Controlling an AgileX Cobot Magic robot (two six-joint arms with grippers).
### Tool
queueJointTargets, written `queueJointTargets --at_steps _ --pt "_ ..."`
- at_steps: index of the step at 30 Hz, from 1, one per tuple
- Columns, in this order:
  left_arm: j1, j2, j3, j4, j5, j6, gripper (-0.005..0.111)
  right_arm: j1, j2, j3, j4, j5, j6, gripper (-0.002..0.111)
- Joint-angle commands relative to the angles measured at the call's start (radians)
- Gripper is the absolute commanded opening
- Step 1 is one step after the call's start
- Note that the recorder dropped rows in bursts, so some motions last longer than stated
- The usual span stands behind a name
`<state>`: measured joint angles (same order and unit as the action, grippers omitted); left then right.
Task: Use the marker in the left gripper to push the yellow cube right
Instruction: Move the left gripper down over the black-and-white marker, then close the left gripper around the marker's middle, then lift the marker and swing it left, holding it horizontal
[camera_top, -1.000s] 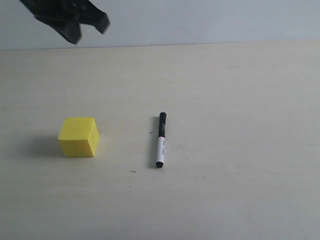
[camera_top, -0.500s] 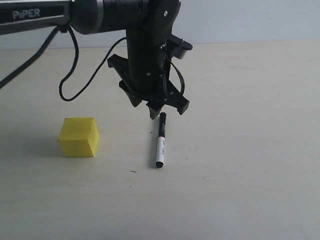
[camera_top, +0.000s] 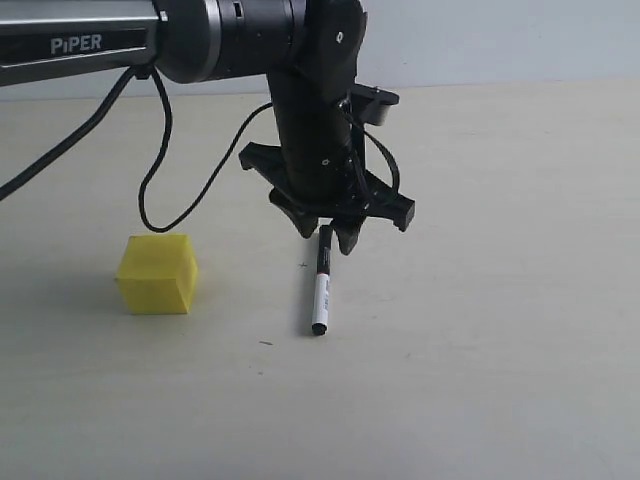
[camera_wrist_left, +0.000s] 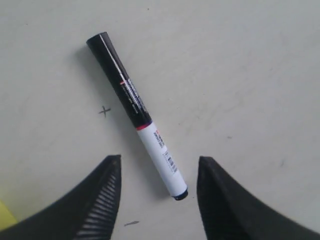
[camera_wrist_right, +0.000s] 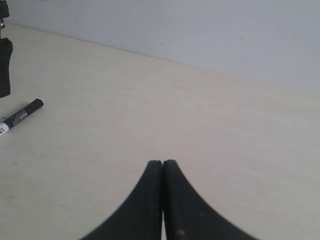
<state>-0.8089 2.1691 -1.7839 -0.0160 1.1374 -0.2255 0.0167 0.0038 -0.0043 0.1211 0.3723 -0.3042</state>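
The left gripper grabs the marker by its red-ringed middle (camera_top: 323, 274) next, to push the yellow cube (camera_top: 157, 273) with the marker's black end.
The marker (camera_top: 320, 285) lies flat on the table, black cap end away from the camera, with nothing gripping it. My left gripper (camera_top: 327, 238) hangs open just above the cap end, one finger on each side. In the left wrist view the marker (camera_wrist_left: 137, 117) runs slantwise, and its white end sits between the fingers (camera_wrist_left: 107, 192) of the open left gripper (camera_wrist_left: 160, 159). The yellow cube (camera_top: 157, 273) rests well to the left of the marker, apart from the arm; only its corner (camera_wrist_left: 4, 214) shows in the left wrist view. My right gripper (camera_wrist_right: 162, 163) is shut on nothing, away from both.
The left arm's black cable (camera_top: 150, 190) loops down behind the cube. The table's far edge meets a pale wall (camera_top: 500, 40). A small pencilled cross (camera_wrist_left: 104, 111) marks the table beside the marker. The right wrist view catches the marker (camera_wrist_right: 20, 116) at its far edge.
The left arm swept in from the upper left, then shifted slightly right and lower over the marker's cap end. Marker and cube have not moved.
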Motion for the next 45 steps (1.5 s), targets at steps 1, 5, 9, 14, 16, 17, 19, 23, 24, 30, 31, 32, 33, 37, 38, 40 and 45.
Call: queueJointTargets --at_steps 1,5,9,14,16,17,19,23,24,30,31,32,33,37,38,40,45 --pt "0.001 -0.001 0.052 -0.009 -0.054 -0.048 0.047 -0.005 -0.004 0.004 0.003 -0.008 0.0 0.0" --pt "0.001 0.001 0.108 -0.012 -0.153 -0.094 0.047 -0.005 -0.004 0.004 0.003 -0.008 0.0 0.0" --pt "-0.001 0.004 0.14 -0.016 -0.213 -0.124 0.047 -0.005 -0.004 0.004 0.003 -0.008 0.0 0.0" --pt "-0.003 0.005 0.155 -0.001 -0.252 -0.149 0.047 -0.005 -0.004 0.004 0.003 -0.008 0.0 0.0" --pt "-0.003 0.006 0.158 0.006 -0.252 -0.17 0.047 -0.005 -0.004 0.004 0.003 -0.008 0.0 0.0" --pt "-0.003 0.006 0.164 0.008 -0.257 -0.179 0.047 -0.005 -0.004 0.004 0.003 -0.008 0.0 0.0" --pt "-0.003 0.008 0.187 0.01 -0.267 -0.196 0.047 -0.005 -0.004 0.004 0.003 -0.008 0.0 0.0" --pt "-0.003 0.013 0.204 0.025 -0.281 -0.23 0.047 -0.005 -0.004 0.004 0.003 -0.008 0.0 0.0" --pt "-0.003 0.02 0.204 0.027 -0.283 -0.24 0.047 -0.005 -0.004 0.004 0.003 -0.008 0.0 0.0" --pt "-0.003 0.064 0.204 0.028 -0.299 -0.25 0.047 -0.005 -0.004 0.004 0.003 -0.008 0.0 0.0" --pt "-0.003 0.073 0.204 0.028 -0.304 -0.25 0.047 -0.005 -0.004 0.004 0.003 -0.008 0.0 0.0" --pt "-0.003 0.077 0.204 0.028 -0.306 -0.25 0.047 -0.005 -0.004 0.004 0.003 -0.008 0.0 0.0" --pt "-0.003 0.084 0.204 0.028 -0.306 -0.25 0.047 -0.005 -0.004 0.004 0.003 -0.008 0.0 0.0" --pt "-0.003 0.089 0.204 0.028 -0.31 -0.25 0.047 -0.005 -0.004 0.004 0.003 -0.008 0.0 0.0" --pt "-0.003 0.089 0.204 0.028 -0.31 -0.25 0.047 -0.005 -0.004 0.004 0.003 -0.008 0.002 0.0" --pt "-0.003 0.089 0.204 0.028 -0.307 -0.25 0.043 -0.005 -0.004 0.004 0.003 -0.008 0.002 0.0" --pt "-0.003 0.085 0.202 0.028 -0.293 -0.246 0.013 -0.005 -0.004 0.004 0.003 -0.008 0.002 0.0"
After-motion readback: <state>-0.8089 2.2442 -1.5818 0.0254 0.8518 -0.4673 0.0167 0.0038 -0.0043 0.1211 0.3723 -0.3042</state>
